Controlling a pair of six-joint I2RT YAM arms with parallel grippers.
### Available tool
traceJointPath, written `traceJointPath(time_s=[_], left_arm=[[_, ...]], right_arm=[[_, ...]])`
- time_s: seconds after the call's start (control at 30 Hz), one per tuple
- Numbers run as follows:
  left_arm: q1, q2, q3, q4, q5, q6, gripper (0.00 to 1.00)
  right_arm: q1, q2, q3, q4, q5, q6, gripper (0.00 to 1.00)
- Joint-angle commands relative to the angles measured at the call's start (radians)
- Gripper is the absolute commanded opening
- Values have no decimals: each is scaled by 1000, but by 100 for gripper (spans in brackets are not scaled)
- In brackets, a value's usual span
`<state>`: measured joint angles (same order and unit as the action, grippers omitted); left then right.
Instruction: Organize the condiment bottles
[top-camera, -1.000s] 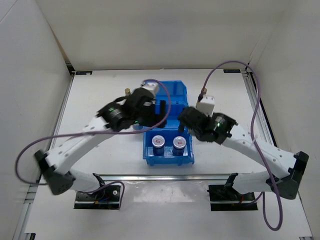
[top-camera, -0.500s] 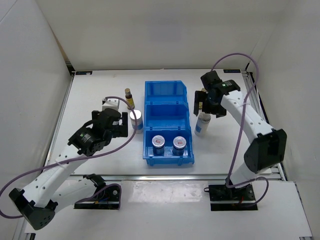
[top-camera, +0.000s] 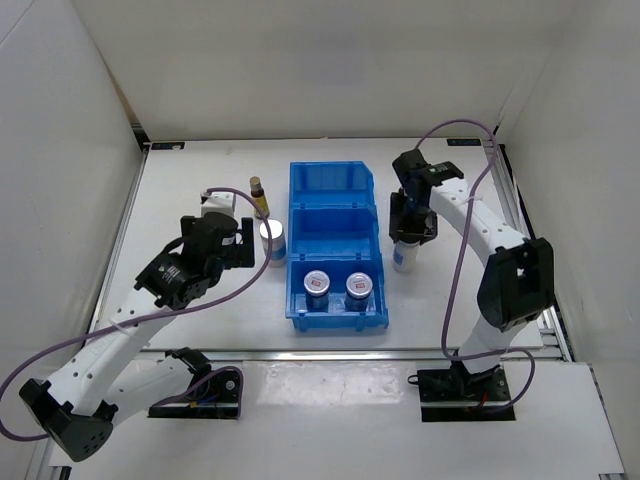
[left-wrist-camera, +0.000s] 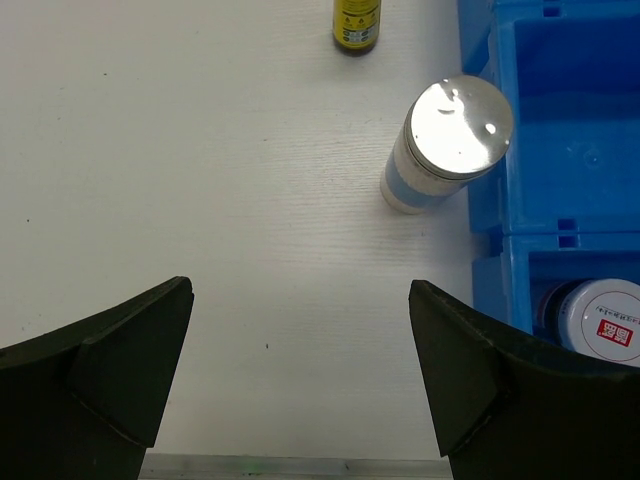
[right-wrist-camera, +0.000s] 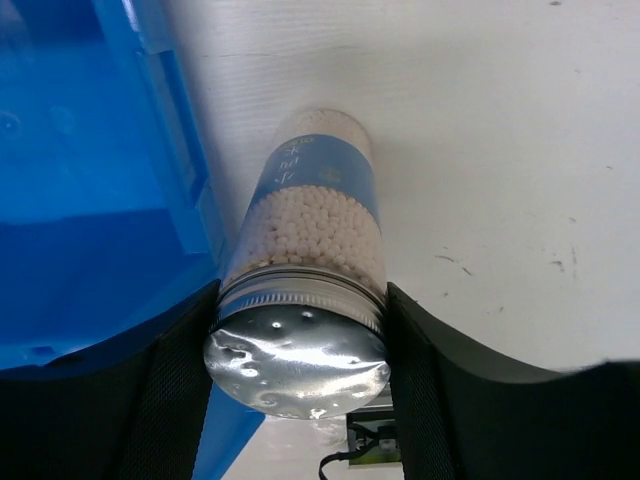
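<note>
The shaker has its base (top-camera: 402, 267) outside the bin's side, so I should move the shaker about 11 cm to the left and about 4 cm outward, into the bin's middle section (top-camera: 333, 234), before my right gripper releases it.
A blue bin (top-camera: 335, 225) sits mid-table with two squat red-marked jars (top-camera: 317, 285) (top-camera: 359, 287) in its front compartment. Just right of the bin a white bead-filled shaker (top-camera: 403, 258) stands upright. My right gripper (top-camera: 410, 230) is over it, and in the right wrist view the right gripper (right-wrist-camera: 297, 300) has both fingers pressed against the shaker's silver lid (right-wrist-camera: 296, 355). Left of the bin stand a second shaker (top-camera: 271, 240) and a slim amber bottle (top-camera: 258, 195). My left gripper (top-camera: 238, 248) hovers open near them, holding nothing. In the left wrist view the left gripper (left-wrist-camera: 300, 290) is short of the shaker (left-wrist-camera: 450, 140).
The bin's wall (right-wrist-camera: 90, 200) is right beside the gripped shaker on its left. The bin's middle and back compartments hold nothing. White enclosure walls ring the table, and a metal rail (top-camera: 330, 352) runs along the front edge.
My right arm swung away from the bin to the shaker on the right and closed on its lid. My left arm pulled back from over the bin to the left side.
</note>
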<state>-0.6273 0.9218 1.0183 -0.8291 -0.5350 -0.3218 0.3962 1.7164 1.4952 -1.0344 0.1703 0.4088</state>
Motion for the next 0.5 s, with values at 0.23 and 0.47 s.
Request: traceJointPath(time_s=[0.23, 0.47], left_arm=[[5, 20, 11, 19, 6, 7, 100], [5, 29, 11, 19, 6, 7, 100]], right_arm=[[162, -190, 206, -32, 213, 47, 10], [208, -81, 315, 11, 121, 7, 9]])
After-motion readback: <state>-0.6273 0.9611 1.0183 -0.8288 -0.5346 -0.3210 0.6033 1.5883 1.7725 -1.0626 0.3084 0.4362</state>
